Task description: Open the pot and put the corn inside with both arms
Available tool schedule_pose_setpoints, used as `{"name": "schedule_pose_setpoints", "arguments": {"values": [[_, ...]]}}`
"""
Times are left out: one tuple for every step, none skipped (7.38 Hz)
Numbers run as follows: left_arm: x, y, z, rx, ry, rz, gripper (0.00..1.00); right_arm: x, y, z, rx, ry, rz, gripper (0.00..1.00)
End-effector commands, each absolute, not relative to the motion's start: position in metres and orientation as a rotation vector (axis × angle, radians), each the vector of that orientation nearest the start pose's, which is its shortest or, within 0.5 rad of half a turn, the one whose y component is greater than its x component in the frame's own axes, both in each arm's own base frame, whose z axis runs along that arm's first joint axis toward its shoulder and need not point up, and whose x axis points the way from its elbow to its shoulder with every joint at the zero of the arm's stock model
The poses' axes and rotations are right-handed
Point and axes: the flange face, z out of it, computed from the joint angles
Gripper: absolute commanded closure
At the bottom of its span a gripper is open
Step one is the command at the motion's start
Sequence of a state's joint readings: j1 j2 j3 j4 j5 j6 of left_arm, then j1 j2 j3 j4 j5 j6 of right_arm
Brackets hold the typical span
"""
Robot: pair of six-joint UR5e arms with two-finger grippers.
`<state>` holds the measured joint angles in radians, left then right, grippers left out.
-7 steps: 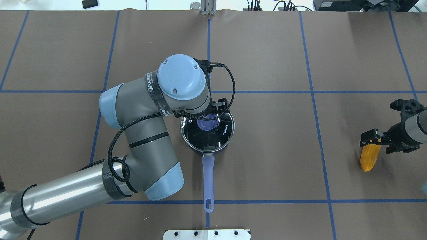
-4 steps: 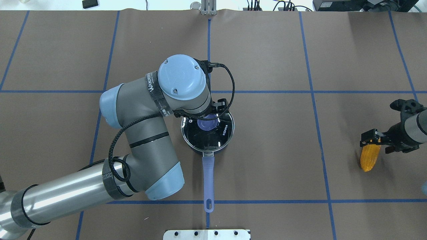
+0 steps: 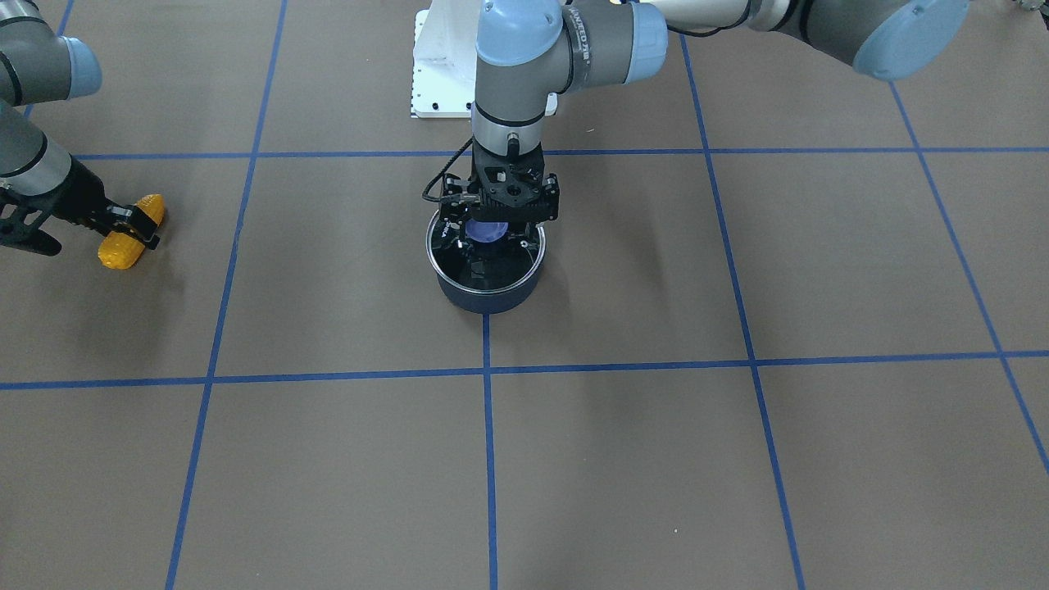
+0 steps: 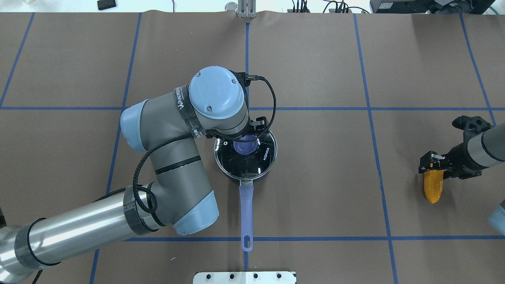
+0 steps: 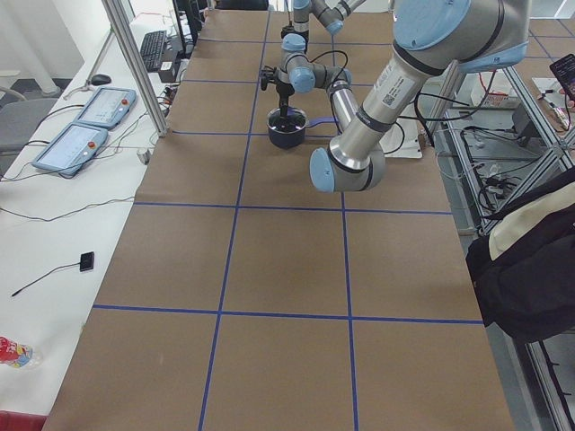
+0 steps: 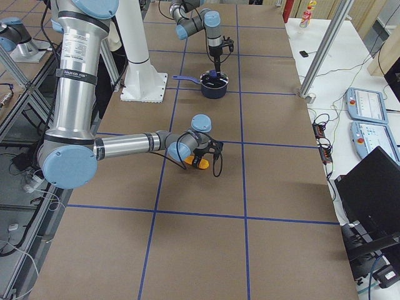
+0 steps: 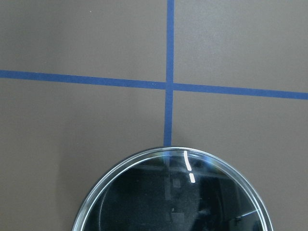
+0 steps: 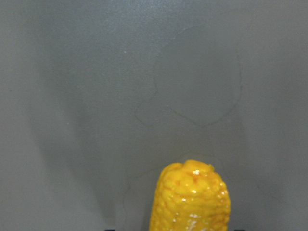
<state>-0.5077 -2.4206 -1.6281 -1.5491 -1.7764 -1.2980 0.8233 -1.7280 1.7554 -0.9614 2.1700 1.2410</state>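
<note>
My left gripper grabs the glass lid [image 3: 483, 270] by the narrow blue knob [image 3: 486, 231] on top next, since the lid spreads wider than the gripper's open fingers.
The navy pot [image 3: 488, 299] stands at the table's middle, its lavender handle [image 4: 246, 213] pointing toward the robot's base. The glass lid [image 4: 260, 161] with its blue knob [image 4: 245, 146] sits on it. My left gripper [image 3: 492, 233] hangs straight down over the lid, open, with its jaws on either side of the knob. The left wrist view shows the lid's rim [image 7: 120, 173] and dark glass below the taped table. My right gripper [image 4: 432, 167] is closing on the upper end of the yellow-orange corn [image 4: 432, 187] at the far right. The corn [image 8: 190, 197] fills the bottom of the right wrist view.
The table is brown with blue tape lines [image 4: 371, 130]. The white base plate [image 4: 244, 277] lies at the near edge behind the pot handle. The bulky left arm's elbow [image 4: 158, 130] stands over the table left of the pot.
My right gripper has moved a little to the left, toward the pot, and is closing on the corn. My left arm has shifted slightly over the lid. The lid has not moved.
</note>
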Motion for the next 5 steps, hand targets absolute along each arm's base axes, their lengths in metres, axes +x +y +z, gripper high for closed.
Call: {"name": "schedule_pose_setpoints", "arguments": {"values": [[0.556, -0.439, 0.117, 0.16, 0.891, -0.129, 0.02, -0.257, -0.387, 0.574, -0.158, -0.846, 0.272, 0.61], [0.557, -0.438, 0.118, 0.158, 0.889, -0.128, 0.02, -0.256, -0.387, 0.57, -0.158, -0.854, 0.264, 0.66], [0.56, -0.434, 0.116, 0.157, 0.891, -0.121, 0.02, -0.254, -0.389, 0.567, -0.155, -0.863, 0.264, 0.66], [0.566, -0.427, 0.115, 0.157, 0.892, -0.111, 0.02, -0.245, -0.401, 0.558, -0.161, -0.896, 0.273, 0.65], [0.572, -0.419, 0.114, 0.162, 0.891, -0.102, 0.02, -0.231, -0.408, 0.554, -0.181, -0.923, 0.291, 0.65]]}}
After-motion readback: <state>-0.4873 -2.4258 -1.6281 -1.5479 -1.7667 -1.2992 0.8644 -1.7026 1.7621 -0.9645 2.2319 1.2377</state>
